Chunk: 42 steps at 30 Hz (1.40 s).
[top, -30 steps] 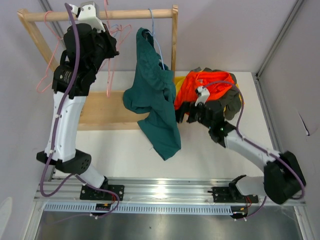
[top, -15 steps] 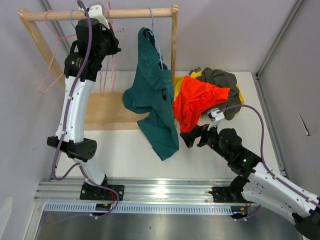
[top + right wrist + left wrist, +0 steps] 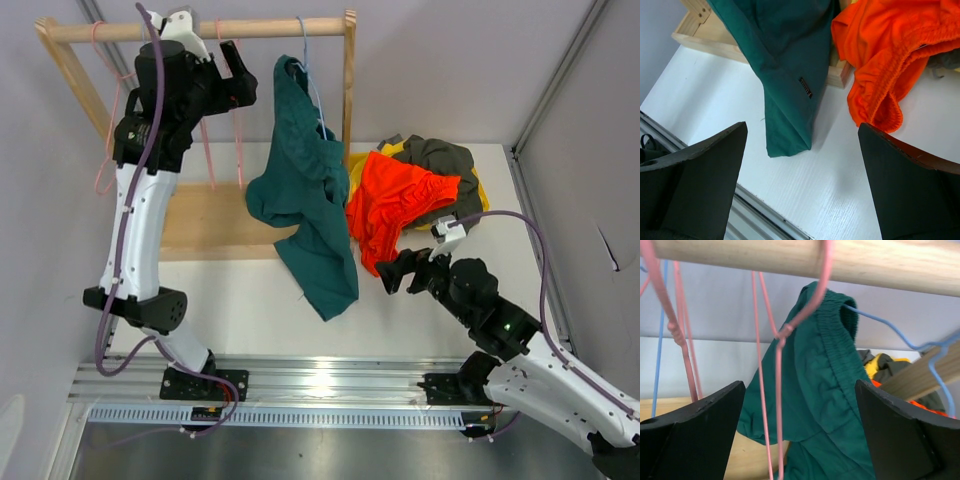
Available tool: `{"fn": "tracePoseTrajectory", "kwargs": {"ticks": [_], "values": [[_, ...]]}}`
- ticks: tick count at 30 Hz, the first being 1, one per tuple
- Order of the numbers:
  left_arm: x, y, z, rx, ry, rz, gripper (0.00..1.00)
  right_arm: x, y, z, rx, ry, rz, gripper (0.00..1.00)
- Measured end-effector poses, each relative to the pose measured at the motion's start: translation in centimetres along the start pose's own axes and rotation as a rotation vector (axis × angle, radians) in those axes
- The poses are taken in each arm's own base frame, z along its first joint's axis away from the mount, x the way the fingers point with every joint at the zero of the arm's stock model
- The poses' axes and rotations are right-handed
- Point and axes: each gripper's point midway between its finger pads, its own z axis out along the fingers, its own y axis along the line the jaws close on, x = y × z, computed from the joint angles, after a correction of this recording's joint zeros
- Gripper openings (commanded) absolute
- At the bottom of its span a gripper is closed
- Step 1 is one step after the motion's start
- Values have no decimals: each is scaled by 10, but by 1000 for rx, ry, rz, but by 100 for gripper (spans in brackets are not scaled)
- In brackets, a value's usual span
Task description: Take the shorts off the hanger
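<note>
The left gripper reaches the blue hanger's bare near arm (image 3: 314,93) next and grabs it below the hook, leaving the teal shorts (image 3: 300,200) free to remove.
The dark teal shorts (image 3: 300,200) hang from a blue hanger (image 3: 312,85) on the wooden rail (image 3: 270,28), their leg reaching down to the table. In the left wrist view the teal shorts (image 3: 825,390) fill the space beyond my open left gripper (image 3: 800,440), and a pink hanger (image 3: 780,390) dangles between its fingers without being gripped. That left gripper (image 3: 232,78) sits just under the rail, left of the shorts. Orange shorts (image 3: 400,200), dark olive shorts (image 3: 440,160) and a yellow pair (image 3: 360,160) lie piled on the table. My right gripper (image 3: 397,270) is open and empty, low over the table beside the orange shorts (image 3: 890,60).
The rack has a wooden base board (image 3: 200,225) and a right upright post (image 3: 349,80). More empty pink hangers (image 3: 110,130) hang at the rail's left end. A metal mounting rail (image 3: 320,380) runs along the near table edge. Walls close in on the left and right.
My left gripper has opened and let go of the pink hanger, which now hangs on the rail. The right arm drew back from the pile towards the near side.
</note>
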Motion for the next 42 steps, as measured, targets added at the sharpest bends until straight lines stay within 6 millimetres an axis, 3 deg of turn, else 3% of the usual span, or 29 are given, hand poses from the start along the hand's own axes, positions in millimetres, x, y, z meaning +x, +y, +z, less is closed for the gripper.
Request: {"fn": "tracePoseTrajectory", "kwargs": {"ticks": [4, 8, 13, 19, 28, 31, 32, 35, 42], "values": [[-15, -19, -28, 80, -35, -13, 99, -10, -2, -3, 23, -21, -4, 99], [-20, -55, -56, 204, -49, -16, 99, -11, -5, -7, 35, -24, -3, 99], [-11, -93, -67, 319, -24, -26, 98, -13, -9, -16, 43, -34, 5, 99], [7, -127, -57, 403, 19, -34, 96, -19, -11, -29, 43, -66, 26, 99], [52, -149, -3, 404, 114, -43, 88, -15, -10, -35, 39, -54, 48, 99], [67, -153, 13, 394, 144, -47, 71, -15, -11, -38, 37, -57, 56, 99], [71, -154, 17, 389, 153, -49, 50, -15, -11, -39, 37, -58, 58, 99], [79, -156, 25, 381, 170, -64, 4, -14, -12, -40, 40, -52, 63, 100], [83, -158, 26, 350, 172, -74, 0, -11, -11, -41, 38, -40, 60, 99]]}}
